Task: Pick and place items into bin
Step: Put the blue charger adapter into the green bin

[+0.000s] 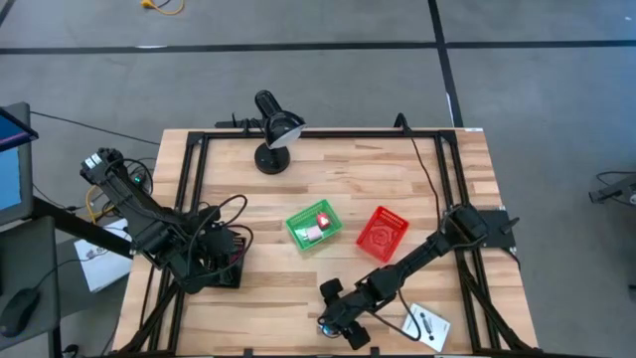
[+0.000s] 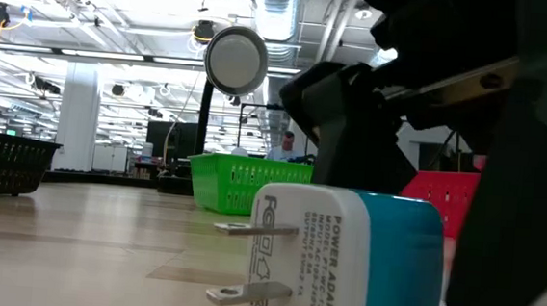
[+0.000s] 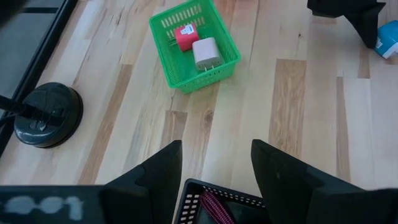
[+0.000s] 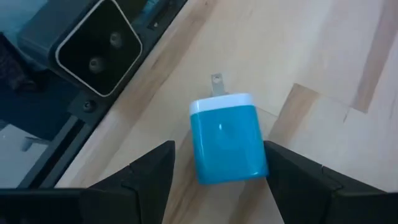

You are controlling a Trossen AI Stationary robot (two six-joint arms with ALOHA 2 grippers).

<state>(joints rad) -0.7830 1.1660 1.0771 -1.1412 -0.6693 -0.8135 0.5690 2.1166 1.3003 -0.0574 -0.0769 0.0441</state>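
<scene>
My right gripper has its fingers beside the sides of the blue adapter. It will close, as it would hold the adapter now.
The blue cube, a power adapter with a white pronged face, lies on its side on the wood near the table's near edge; the low view shows the blue cube close up. My right gripper is open, one finger on either side of the cube and apart from it. My left gripper is open above a black basket holding the maroon cord. A green basket contains the red-pink block and the pale pink cube. The white card lies flat by the near edge.
A red basket stands right of the green basket. A black desk lamp sits at the far edge. A dark frame runs along the table's sides. Bare wood lies between the baskets and the near edge.
</scene>
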